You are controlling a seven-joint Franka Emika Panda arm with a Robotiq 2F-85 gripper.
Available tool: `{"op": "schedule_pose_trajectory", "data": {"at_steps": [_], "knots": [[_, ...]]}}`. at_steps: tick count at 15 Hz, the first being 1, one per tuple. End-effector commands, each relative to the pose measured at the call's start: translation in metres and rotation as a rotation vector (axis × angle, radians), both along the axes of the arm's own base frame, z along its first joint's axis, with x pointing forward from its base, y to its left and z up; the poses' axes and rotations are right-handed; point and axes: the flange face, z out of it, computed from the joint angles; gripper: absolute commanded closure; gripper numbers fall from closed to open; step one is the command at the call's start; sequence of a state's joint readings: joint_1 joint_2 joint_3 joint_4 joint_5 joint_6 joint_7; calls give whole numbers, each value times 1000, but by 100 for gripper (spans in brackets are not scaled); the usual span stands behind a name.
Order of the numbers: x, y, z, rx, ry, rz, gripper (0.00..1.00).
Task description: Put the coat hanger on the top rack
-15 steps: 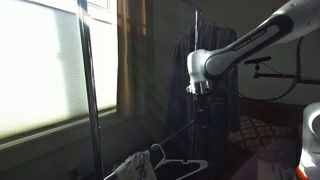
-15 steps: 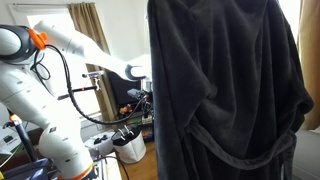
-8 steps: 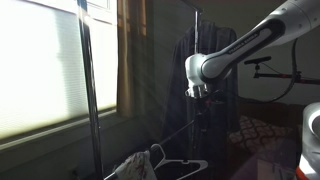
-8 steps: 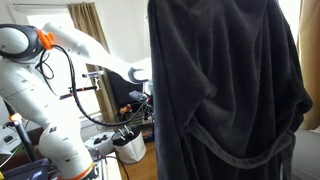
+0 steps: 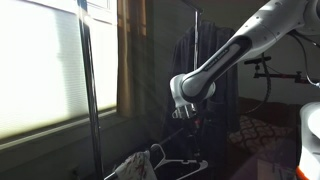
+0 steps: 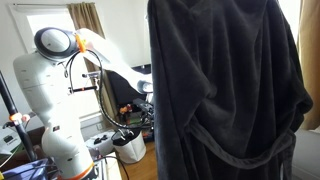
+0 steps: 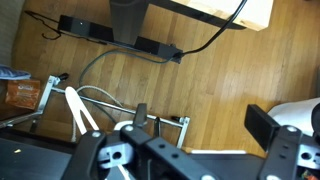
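The robot's gripper next needs to grab the dark coat hanger by its body, leaving the hanger's hook free, to hang it on the top rack.
My gripper (image 5: 183, 116) hangs low beside the garment stand and above a white hanger (image 5: 168, 162). In the wrist view the gripper (image 7: 200, 126) is open and empty, its two dark fingers wide apart over the wood floor. The thin dark coat hanger cannot be made out with certainty in any view. A shiny upright pole (image 5: 86, 90) of the stand shows, but the top rack lies above the frame. In an exterior view the gripper (image 6: 147, 90) is half hidden behind a dark robe.
A large dark robe (image 6: 225, 90) fills an exterior view and hangs at the front (image 5: 195, 65). The wrist view shows a white hanger (image 7: 80, 112), a metal bar (image 7: 105, 101), a power strip (image 7: 100, 34) and cables. A bright window (image 5: 45, 65) stands behind the pole.
The arm has swung down and toward the stand. The gripper is lower and closer to the white hanger than a second ago.
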State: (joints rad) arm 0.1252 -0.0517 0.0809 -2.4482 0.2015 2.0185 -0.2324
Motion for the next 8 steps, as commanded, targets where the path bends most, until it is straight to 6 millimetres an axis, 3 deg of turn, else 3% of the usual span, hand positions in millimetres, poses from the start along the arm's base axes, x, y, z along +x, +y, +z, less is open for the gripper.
{"op": "schedule_pose_trajectory", "data": {"at_steps": [1, 2, 6, 8], "knots": [[9, 26, -22, 56, 86, 152, 0], [4, 17, -13, 18, 35, 75, 0], [9, 26, -24, 41, 66, 138, 0], [21, 38, -44, 27, 86, 111, 0]]}}
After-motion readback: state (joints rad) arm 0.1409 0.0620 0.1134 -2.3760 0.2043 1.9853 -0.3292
